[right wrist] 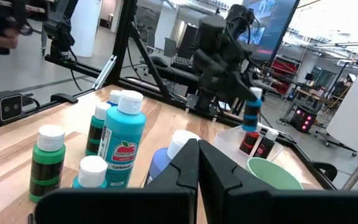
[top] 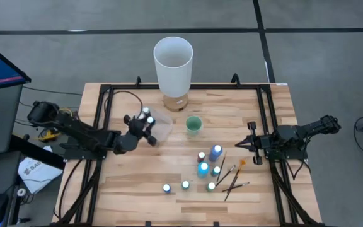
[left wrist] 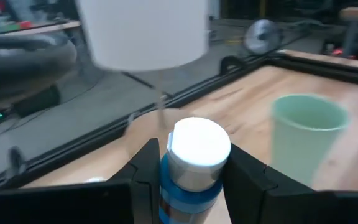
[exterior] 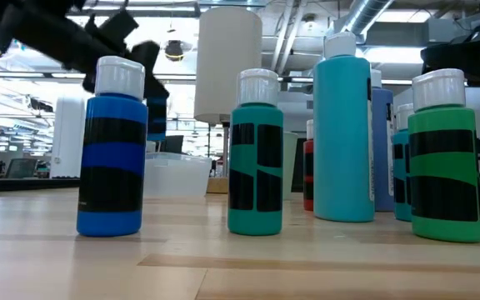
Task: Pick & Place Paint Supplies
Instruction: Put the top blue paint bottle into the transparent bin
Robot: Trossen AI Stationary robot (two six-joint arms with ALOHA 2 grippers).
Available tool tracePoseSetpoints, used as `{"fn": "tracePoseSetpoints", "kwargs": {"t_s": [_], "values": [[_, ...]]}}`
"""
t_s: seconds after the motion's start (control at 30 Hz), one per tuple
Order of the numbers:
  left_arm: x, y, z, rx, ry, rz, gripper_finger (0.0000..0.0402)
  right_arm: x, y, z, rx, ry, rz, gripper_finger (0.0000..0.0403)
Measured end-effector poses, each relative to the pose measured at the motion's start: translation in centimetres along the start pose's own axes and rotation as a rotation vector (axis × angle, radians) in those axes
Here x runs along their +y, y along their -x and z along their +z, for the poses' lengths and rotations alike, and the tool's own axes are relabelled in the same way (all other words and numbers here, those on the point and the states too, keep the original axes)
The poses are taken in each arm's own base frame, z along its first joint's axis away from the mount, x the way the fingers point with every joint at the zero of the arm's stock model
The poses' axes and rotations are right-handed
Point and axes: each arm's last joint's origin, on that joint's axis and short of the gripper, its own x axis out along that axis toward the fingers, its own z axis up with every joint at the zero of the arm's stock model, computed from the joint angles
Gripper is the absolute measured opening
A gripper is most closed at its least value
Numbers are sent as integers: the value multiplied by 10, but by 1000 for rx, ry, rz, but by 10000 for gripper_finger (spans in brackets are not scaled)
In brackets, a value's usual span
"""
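Note:
My left gripper needs to keep holding the blue bottle until the bottle is lower, because it hangs above the plastic container (top: 161,124).
My left gripper (top: 145,123) is shut on a small blue, white-capped paint bottle (left wrist: 194,163) and holds it over the clear plastic container (top: 161,124). Two small bottles (right wrist: 257,142) stand inside that container. Several more paint bottles (top: 205,165) stand on the wood toward the near right, with a taller teal one (exterior: 344,133) among them. Thin dark-handled brushes (top: 232,178), one orange-tipped (top: 242,164), lie beside them. My right gripper (top: 247,144) is shut and hovers right of the bottles, touching nothing. My left gripper pinches the blue bottle between its two fingers (left wrist: 143,171), just under the white cap (left wrist: 199,148), at the top of the blue body (left wrist: 182,200). The fingers come from the table's left. The bottle is upright and lifted clear above the container (right wrist: 250,113).
A tall white cylinder (top: 173,62) stands at the far edge, behind the container. A small green cup (top: 193,125) sits right of the container. A black frame (top: 103,120) borders the wooden table on its left, far and right sides. Bare wood lies near left.

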Motion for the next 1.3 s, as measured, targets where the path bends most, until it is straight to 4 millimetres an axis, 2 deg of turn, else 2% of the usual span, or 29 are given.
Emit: {"fn": "tracePoseSetpoints", "kwargs": {"t_s": [0.27, 0.8, 1.3], "values": [[13, -21, -15, 69, 9, 20, 102, 0, 0, 0, -1, 0, 0, 0], [0, -38, -41, 92, -31, 55, 102, 0, 0, 0, 0, 0, 0, 0], [2, -43, -44, 98, -31, 76, 102, 0, 0, 0, -1, 0, 0, 0]]}}
